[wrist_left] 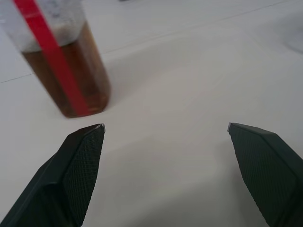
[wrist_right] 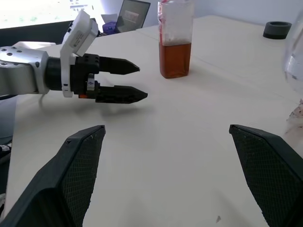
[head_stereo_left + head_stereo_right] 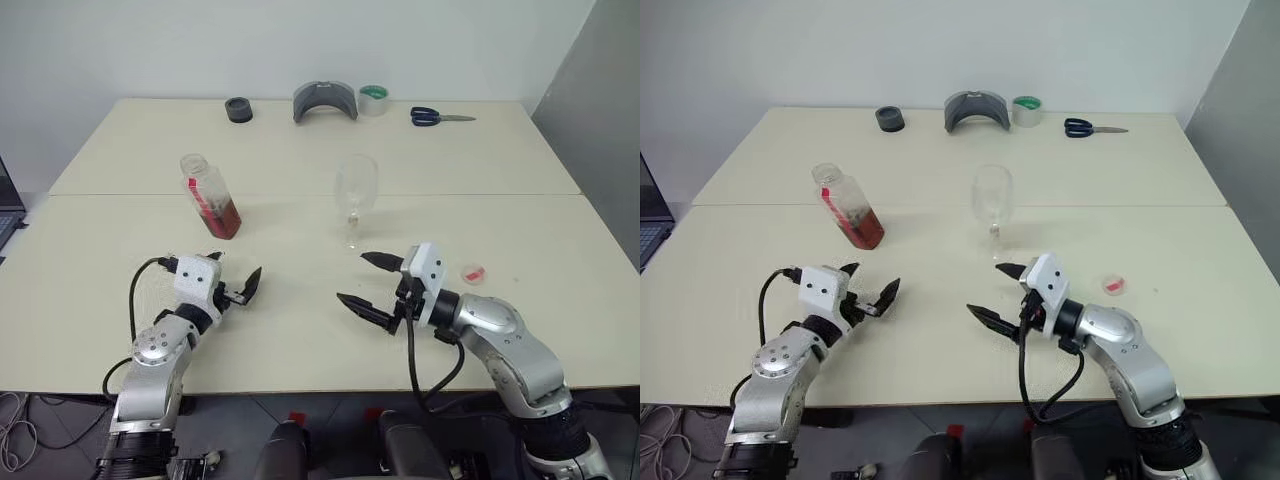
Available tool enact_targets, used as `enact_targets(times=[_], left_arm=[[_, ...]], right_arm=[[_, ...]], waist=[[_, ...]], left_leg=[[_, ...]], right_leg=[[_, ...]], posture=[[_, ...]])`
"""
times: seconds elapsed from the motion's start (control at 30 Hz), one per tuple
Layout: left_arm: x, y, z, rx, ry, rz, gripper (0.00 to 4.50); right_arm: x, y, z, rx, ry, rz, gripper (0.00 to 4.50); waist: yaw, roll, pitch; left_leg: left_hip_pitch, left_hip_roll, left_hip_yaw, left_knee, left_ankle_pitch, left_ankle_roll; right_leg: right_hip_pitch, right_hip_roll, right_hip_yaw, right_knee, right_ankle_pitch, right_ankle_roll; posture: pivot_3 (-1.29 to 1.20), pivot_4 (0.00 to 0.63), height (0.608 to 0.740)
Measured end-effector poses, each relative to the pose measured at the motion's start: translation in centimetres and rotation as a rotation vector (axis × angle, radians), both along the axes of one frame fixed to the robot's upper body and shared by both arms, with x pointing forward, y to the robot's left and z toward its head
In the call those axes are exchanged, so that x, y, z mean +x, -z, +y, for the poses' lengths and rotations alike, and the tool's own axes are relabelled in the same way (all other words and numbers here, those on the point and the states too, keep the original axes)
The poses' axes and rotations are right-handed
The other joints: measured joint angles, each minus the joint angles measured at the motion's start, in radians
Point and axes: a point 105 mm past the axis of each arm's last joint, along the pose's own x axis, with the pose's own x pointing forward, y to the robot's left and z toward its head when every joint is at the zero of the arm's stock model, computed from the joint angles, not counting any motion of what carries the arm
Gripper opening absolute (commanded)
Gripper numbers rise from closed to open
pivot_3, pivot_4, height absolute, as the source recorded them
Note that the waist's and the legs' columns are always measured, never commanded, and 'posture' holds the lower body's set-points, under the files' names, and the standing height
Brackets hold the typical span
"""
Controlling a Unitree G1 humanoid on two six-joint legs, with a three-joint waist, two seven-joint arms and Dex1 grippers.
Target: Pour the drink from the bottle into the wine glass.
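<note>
I should next grab the bottle around its lower body with my left gripper to lift it and pour from it, since the uncapped bottle has the reddish-brown drink in it.
The bottle stands uncapped on the table, left of centre, with the reddish-brown drink filling its lower part and a red strip down its side. The wine glass stands upright to its right, and its bowl looks clear. My left gripper is open and empty, low over the table, nearer me than the bottle and slightly to its right. My right gripper is open and empty just in front of the glass's foot, pointing left. The right wrist view shows the bottle and the left gripper.
A small pinkish-red cap lies on the table right of my right gripper. Along the far edge sit a black roll, a grey curved object, a green tape roll and blue-handled scissors. A laptop sits at the left edge.
</note>
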Motion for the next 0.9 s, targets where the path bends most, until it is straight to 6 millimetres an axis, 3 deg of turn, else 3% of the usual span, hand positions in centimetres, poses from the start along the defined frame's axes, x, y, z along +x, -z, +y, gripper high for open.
enact_targets(times=[0.23,0.57,0.9], left_arm=[[1.7,-0.7,1.9,-0.012,-0.053,-0.015,4.5],[4.2,-2.2,3.4,-0.017,-0.032,-0.024,4.5],[6.1,-3.5,3.2,-0.014,0.005,-0.051,4.5]], right_arm=[[0.1,-2.2,1.1,0.039,-0.026,-0.014,4.47],[-0.1,-2.8,1.7,0.042,-0.065,-0.008,4.47],[-0.8,-2.9,2.2,0.001,-0.129,-0.023,4.47]], waist=[[0.002,0.0,0.0],[0.003,0.0,0.0],[0.002,0.0,0.0]], left_leg=[[0.0,-0.001,0.0,0.0,0.0,0.0],[-0.001,-0.001,0.0,0.0,0.0,0.0],[-0.001,-0.001,-0.001,0.0,0.0,0.0]], right_leg=[[0.0,0.0,-0.001,0.0,0.0,0.0],[0.0,0.0,-0.001,0.0,0.0,0.0],[0.0,0.0,-0.001,0.0,0.0,0.0]], posture=[[0.0,0.15,0.74],[0.0,0.15,0.74],[0.0,0.15,0.74]])
